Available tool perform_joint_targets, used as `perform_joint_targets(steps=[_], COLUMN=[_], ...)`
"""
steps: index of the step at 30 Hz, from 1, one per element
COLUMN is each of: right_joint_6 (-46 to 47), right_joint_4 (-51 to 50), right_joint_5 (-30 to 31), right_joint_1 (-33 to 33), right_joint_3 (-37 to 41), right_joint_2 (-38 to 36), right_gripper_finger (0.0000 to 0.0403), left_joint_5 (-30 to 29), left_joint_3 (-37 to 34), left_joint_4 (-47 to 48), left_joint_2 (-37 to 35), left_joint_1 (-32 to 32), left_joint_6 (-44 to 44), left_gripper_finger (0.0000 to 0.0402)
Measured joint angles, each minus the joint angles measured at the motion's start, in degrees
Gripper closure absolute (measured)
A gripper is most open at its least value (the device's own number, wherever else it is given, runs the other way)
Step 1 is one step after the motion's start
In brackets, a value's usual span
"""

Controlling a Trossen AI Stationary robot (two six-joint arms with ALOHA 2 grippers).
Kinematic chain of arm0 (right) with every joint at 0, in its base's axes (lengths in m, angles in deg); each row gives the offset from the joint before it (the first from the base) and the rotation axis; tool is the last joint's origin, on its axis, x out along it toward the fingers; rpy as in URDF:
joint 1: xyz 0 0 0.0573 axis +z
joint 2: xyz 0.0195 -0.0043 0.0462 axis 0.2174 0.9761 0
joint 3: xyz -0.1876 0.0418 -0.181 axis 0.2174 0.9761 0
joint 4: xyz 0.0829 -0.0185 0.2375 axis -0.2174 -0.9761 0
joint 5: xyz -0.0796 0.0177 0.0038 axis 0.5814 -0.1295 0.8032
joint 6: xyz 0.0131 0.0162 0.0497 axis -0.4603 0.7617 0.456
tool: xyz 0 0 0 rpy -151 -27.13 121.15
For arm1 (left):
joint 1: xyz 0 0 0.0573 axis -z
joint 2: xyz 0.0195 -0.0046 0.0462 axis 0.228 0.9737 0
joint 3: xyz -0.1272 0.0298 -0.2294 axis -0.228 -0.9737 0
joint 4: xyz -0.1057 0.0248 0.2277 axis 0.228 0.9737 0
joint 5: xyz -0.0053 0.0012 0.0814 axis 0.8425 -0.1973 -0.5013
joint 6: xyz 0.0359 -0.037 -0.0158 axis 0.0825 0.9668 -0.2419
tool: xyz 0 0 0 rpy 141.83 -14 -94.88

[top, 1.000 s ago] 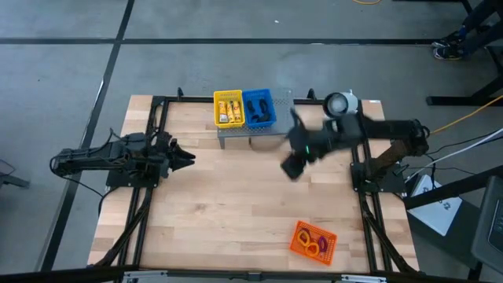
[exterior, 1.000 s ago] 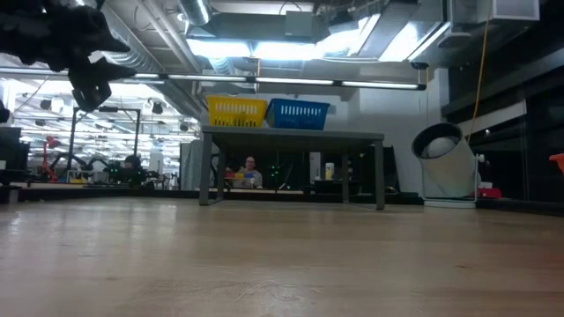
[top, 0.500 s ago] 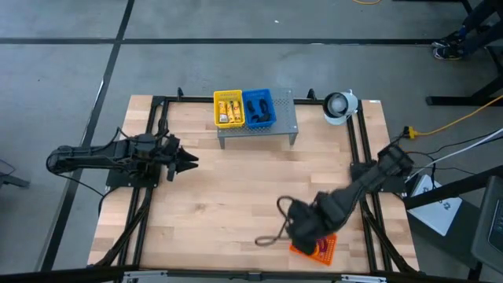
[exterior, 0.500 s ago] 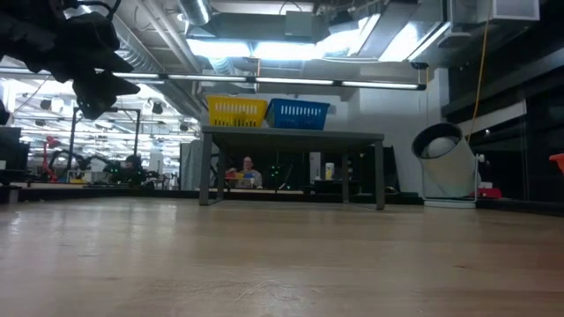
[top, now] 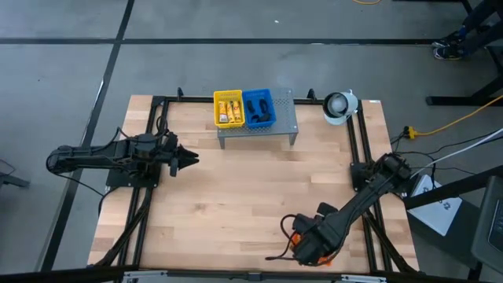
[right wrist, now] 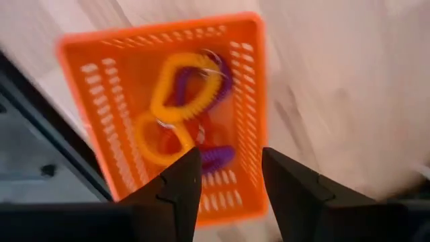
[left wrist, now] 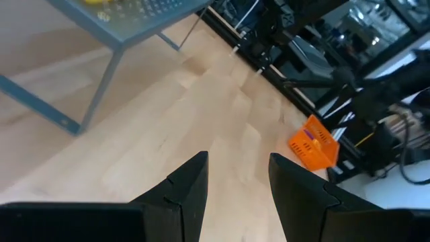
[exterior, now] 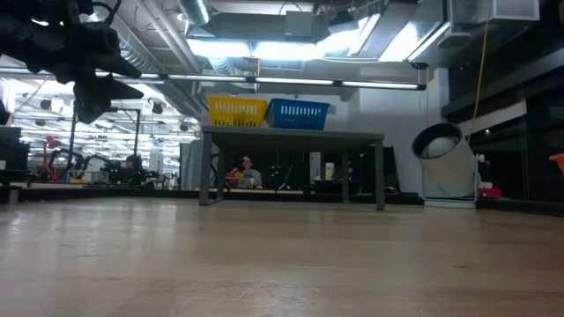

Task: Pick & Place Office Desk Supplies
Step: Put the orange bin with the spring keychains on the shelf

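Observation:
The orange tray (right wrist: 134, 64) needs to go on the grey perforated stand. My right gripper should next grab it by its long side's rim (right wrist: 261, 134) and then set it there.
An orange tray (right wrist: 134, 64) sits near the table's near right corner. In it lie yellow loops (right wrist: 176, 94), a purple loop (right wrist: 220, 79) and a red one (right wrist: 195, 131). My right gripper (right wrist: 232, 176) hovers open just above this tray (top: 296, 237), fingers pointing down, touching nothing. A yellow tray (top: 229, 108) with yellow-and-white packets and a blue tray (top: 259, 108) with black clips stand on the grey perforated stand (top: 271, 130) at the far edge. My left gripper (left wrist: 238, 171) waits open at the table's left (top: 189, 159), held above the wood.
A white round device (top: 339, 104) stands at the far right corner. Black frame rails (top: 363, 149) run along both sides of the table. Bare wood (top: 236, 196) stretches between the stand and the orange tray. In the low view the left arm (exterior: 88, 70) hangs high at the picture's left.
My right arm has swung from beside the grey stand toward the table's near edge and come down over the orange tray. My left gripper has edged slightly toward the table's right. The trays have stayed in place.

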Motion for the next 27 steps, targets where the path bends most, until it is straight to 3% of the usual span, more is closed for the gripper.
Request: perform_joint_targets(steps=[5,9,12,18,27], right_joint_6=[1.33,1.92,0.09,-2.9,-3.45], right_joint_4=[11.82,11.93,12.79,25.68,25.62], right_joint_5=[6.16,10.99,8.43,-0.54,3.26], right_joint_1=[-0.78,-1.81,-1.96,-0.25,0.11], right_joint_3=[7.4,12.71,17.74,26.81,27.68], right_joint_2=[-4.99,-11.05,-15.13,-20.0,-19.83], right_gripper_finger=[0.0245,0.0245,0.0245,0.0245,0.0245], left_joint_5=[1.07,0.83,-0.62,-1.9,-1.93], left_joint_3=[0.0,0.0,0.0,0.01,0.02], left_joint_4=[0.02,0.04,0.07,0.67,4.28], left_joint_2=[0.0,0.0,0.0,0.0,0.0], left_joint_1=[0.0,0.0,0.0,0.0,0.0], left_joint_6=[4.65,7.39,8.6,10.35,12.27], left_gripper_finger=[0.0247,0.0247,0.0247,0.0247,0.0247])
